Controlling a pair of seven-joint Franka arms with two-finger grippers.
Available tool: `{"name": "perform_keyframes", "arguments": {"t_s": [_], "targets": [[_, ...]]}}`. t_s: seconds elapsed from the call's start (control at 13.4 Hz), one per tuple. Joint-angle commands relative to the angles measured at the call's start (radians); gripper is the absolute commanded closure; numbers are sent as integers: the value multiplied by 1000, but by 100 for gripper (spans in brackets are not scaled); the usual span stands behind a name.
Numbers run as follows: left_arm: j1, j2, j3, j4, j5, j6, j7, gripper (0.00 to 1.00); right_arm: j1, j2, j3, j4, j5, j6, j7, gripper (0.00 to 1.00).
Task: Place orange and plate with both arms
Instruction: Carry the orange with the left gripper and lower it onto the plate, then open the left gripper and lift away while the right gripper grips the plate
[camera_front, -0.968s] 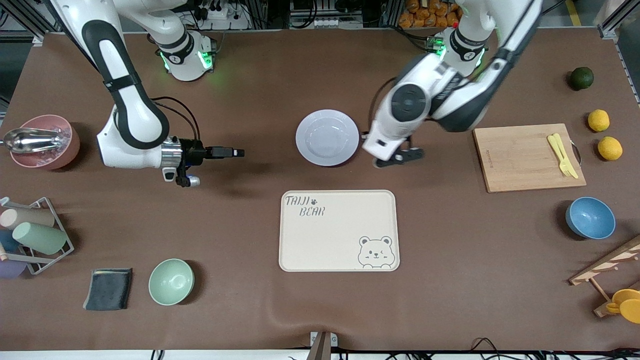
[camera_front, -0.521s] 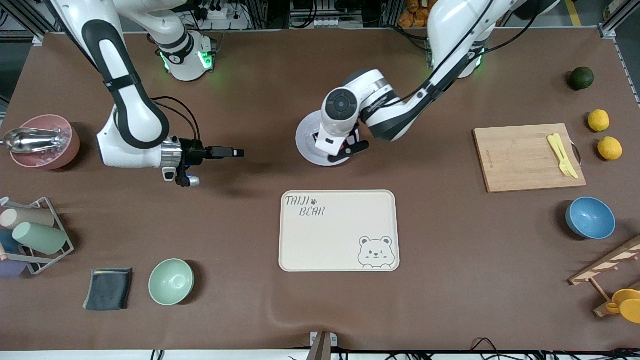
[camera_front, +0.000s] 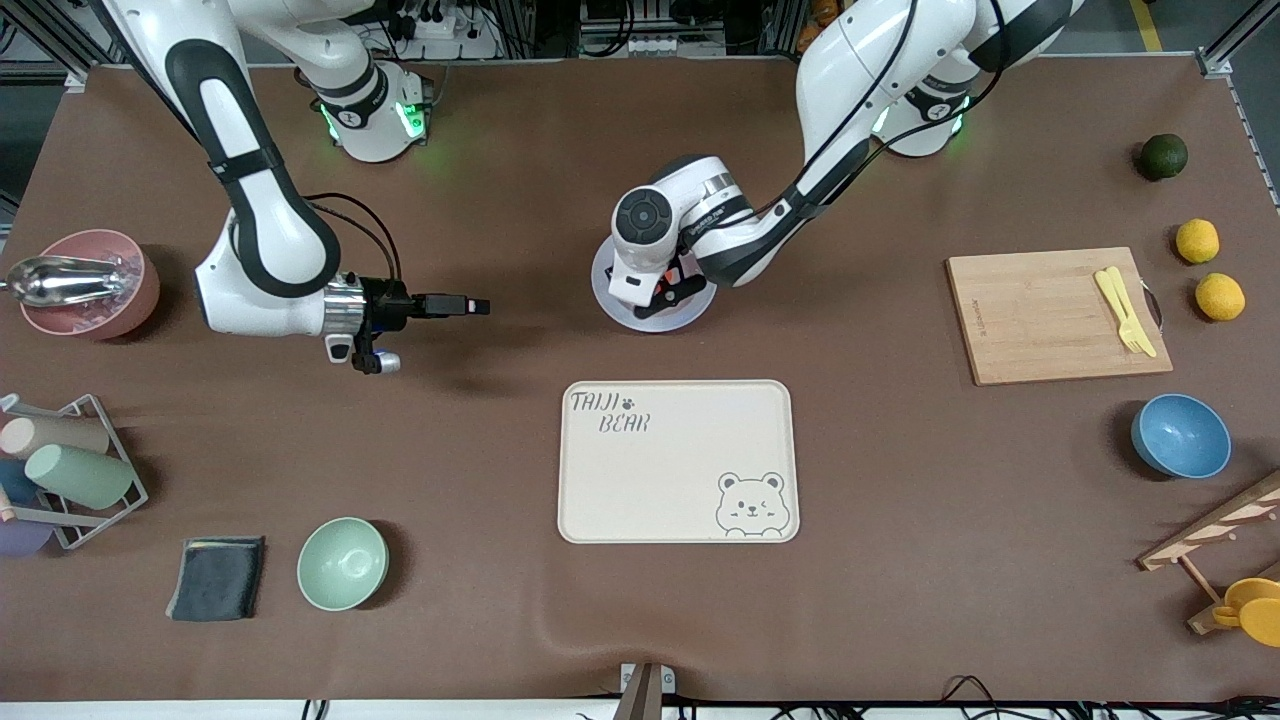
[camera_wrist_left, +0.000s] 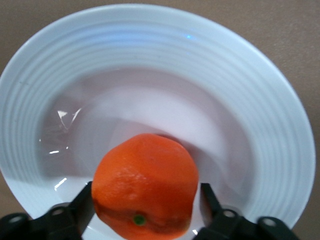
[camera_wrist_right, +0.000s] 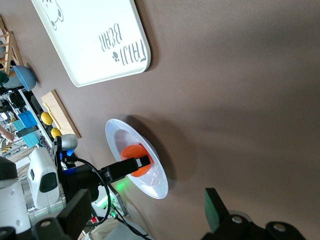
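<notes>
My right gripper grabs the lavender-white plate by its rim (camera_wrist_right: 111, 129) next, so the plate's well stays free to hold the orange (camera_wrist_right: 136, 154).
The pale lavender-white plate (camera_front: 640, 315) lies on the brown table, farther from the front camera than the bear tray. My left gripper (camera_front: 668, 290) is low over the plate. In the left wrist view the left gripper (camera_wrist_left: 146, 196) is letting go of the orange (camera_wrist_left: 145, 185), with a finger on each side, just above the plate's well (camera_wrist_left: 240, 75). I cannot tell whether the orange touches the plate. My right gripper (camera_front: 455, 305) waits open and empty over bare table toward the right arm's end. Its wrist view shows the orange (camera_wrist_right: 134, 152) and the plate (camera_wrist_right: 152, 177).
The beige bear tray (camera_front: 678, 460) lies nearer the front camera than the plate. A cutting board (camera_front: 1040, 315), two lemons (camera_front: 1197, 241), a dark green fruit (camera_front: 1163, 157) and a blue bowl (camera_front: 1180, 436) are at the left arm's end. A pink bowl (camera_front: 90, 283), a green bowl (camera_front: 342, 563) and a cup rack (camera_front: 70, 470) are at the right arm's end.
My left arm has swung from beside the plate to over it, bringing the orange down above the plate's middle. The right arm has not moved.
</notes>
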Motion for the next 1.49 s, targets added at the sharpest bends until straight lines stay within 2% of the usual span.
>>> {"name": "perform_keyframes", "arguments": {"t_s": [0.0,0.15,0.45,0.67,0.82,1.04,1.41], "targets": [[25,-93,9,17,25,-18,-32,0,50,-31,-5,-31,34,50,0,0],[77,-234,7,17,25,-70,-33,0,105,-27,-5,-57,89,93,-3,0],[221,-486,6,20,20,-182,-3,0,284,-16,-5,-95,117,277,-3,0],[347,-610,9,23,17,-234,132,0,344,32,-5,-95,249,285,-20,0],[426,-646,9,53,13,-292,244,0,398,56,-5,-97,354,342,-83,0],[505,-646,9,139,4,-432,404,0,471,91,-5,-97,519,363,-173,0],[680,-679,21,149,-104,-478,747,0,550,170,-5,-89,746,385,-343,0]]}}
